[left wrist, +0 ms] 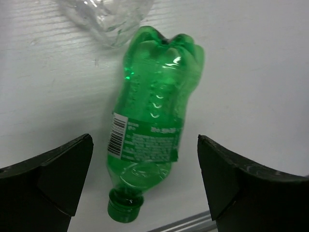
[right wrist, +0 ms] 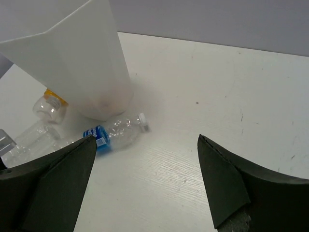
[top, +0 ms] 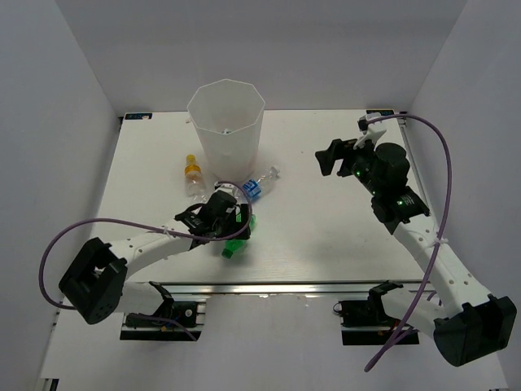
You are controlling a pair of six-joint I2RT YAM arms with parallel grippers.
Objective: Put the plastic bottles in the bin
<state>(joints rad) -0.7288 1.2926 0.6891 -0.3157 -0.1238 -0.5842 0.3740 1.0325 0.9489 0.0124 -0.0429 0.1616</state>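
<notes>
The green bottle's cap end should stay free to enter the bin [top: 225, 126], so my left gripper should next grab the green bottle by its labelled middle [top: 237, 239].
The white faceted bin [top: 225, 126] stands at the back centre of the table; its wall also shows in the right wrist view [right wrist: 72, 63]. A green bottle [left wrist: 154, 121] lies flat between my left gripper's open jaws, cap toward the camera; in the top view it [top: 236, 243] lies just under my left gripper [top: 221, 213]. A clear bottle with a blue label [top: 259, 185] lies right of the bin's foot and shows in the right wrist view [right wrist: 116, 134]. An orange-capped clear bottle [top: 193, 177] lies left of the bin. My right gripper [top: 340, 159] is open and empty, up at the right.
The base of another clear bottle [left wrist: 104, 17] lies just beyond the green one. Clear bottles [right wrist: 34, 130] lie at the bin's left foot. The table's metal front rail [top: 269, 287] runs close in front of the green bottle's cap. Grey walls close in the table.
</notes>
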